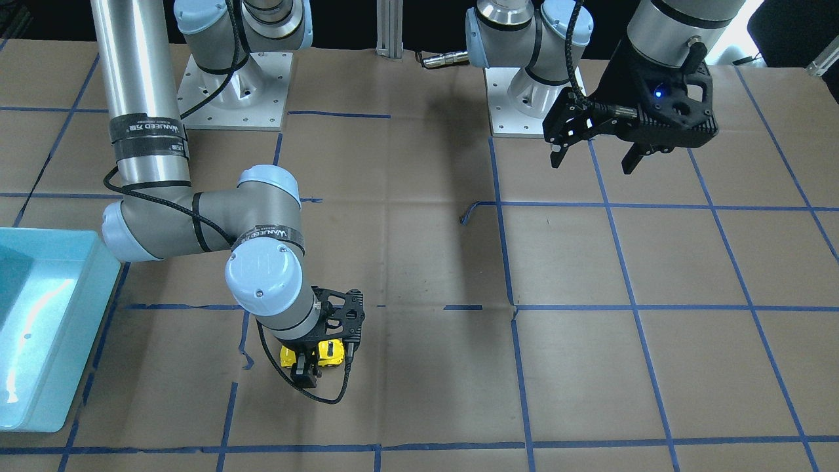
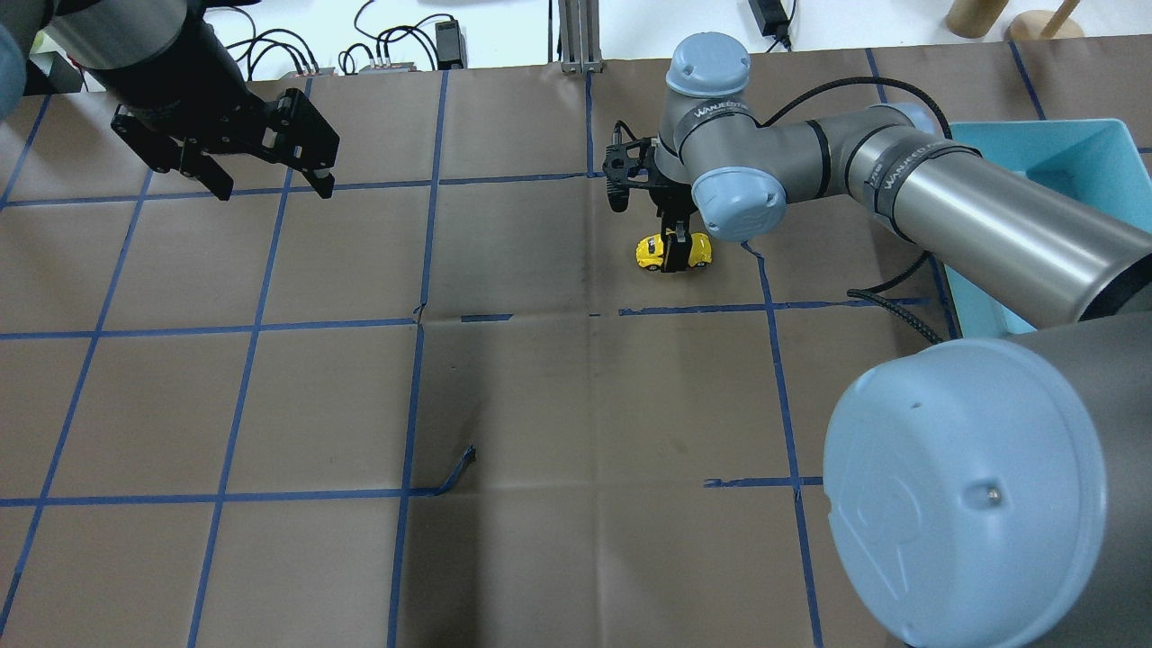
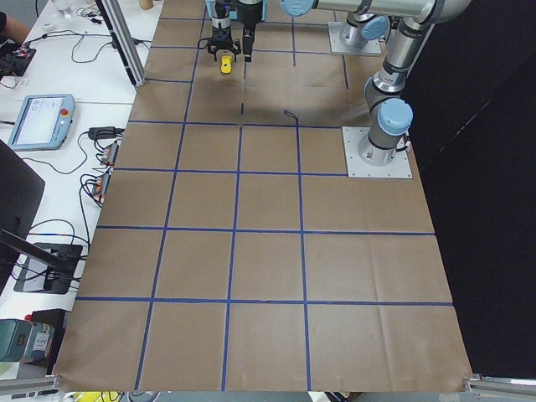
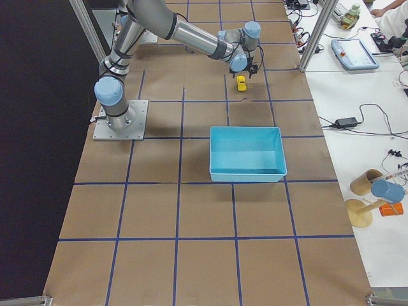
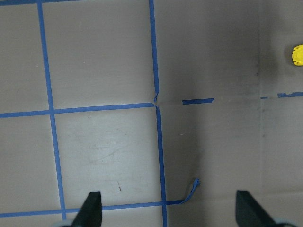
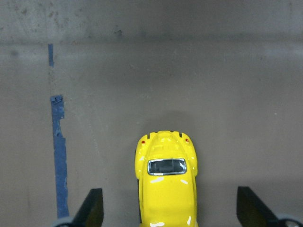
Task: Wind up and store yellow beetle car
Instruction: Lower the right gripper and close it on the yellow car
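I should next grab the yellow beetle car across its body sides with my right gripper, to wind it up and store it.
The yellow beetle car [image 6: 166, 189] stands on the brown paper table. It also shows in the overhead view [image 2: 695, 254] and the front-facing view [image 1: 331, 352]. My right gripper [image 2: 673, 248] is low over it and open. In the right wrist view its fingers [image 6: 93, 208] stand wide on either side of the car without touching it. My left gripper [image 2: 270, 184] is open and empty, held high over the table a little left of its middle. In the left wrist view the car shows only at the right edge [image 5: 298, 55].
A light blue bin [image 2: 1093, 144] stands on the robot's right side, also seen in the front-facing view [image 1: 46, 341] and the exterior right view [image 4: 247, 167]. Blue tape lines grid the paper, with a loose curl of tape [image 2: 459, 472].
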Controlling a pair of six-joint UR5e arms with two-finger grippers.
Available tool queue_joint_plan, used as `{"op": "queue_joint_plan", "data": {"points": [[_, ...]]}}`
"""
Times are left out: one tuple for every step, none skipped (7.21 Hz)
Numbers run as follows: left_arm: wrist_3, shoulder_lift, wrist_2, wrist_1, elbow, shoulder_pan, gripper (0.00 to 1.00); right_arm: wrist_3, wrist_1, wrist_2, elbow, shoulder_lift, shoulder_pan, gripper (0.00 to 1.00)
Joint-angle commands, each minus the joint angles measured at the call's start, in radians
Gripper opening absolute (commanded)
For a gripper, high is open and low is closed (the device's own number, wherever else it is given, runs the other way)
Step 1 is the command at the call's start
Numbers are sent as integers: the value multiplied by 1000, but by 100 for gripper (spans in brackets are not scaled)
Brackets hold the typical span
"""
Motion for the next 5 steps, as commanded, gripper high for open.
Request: {"op": "queue_joint_plan", "data": {"points": [[0,0,1,0,0,0,99,2,-5,-5,3,7,0,86],[0,0,2,0,0,0,99,7,-2,-31,3,10,0,61],[0,0,0,0,0,0,99,15,1,-41,4,12,2,46],[0,0,1,0,0,0,99,15,3,-42,6,10,2,39],[0,0,2,0,0,0,99,18,1,-46,-3,-5,3,34]]}}
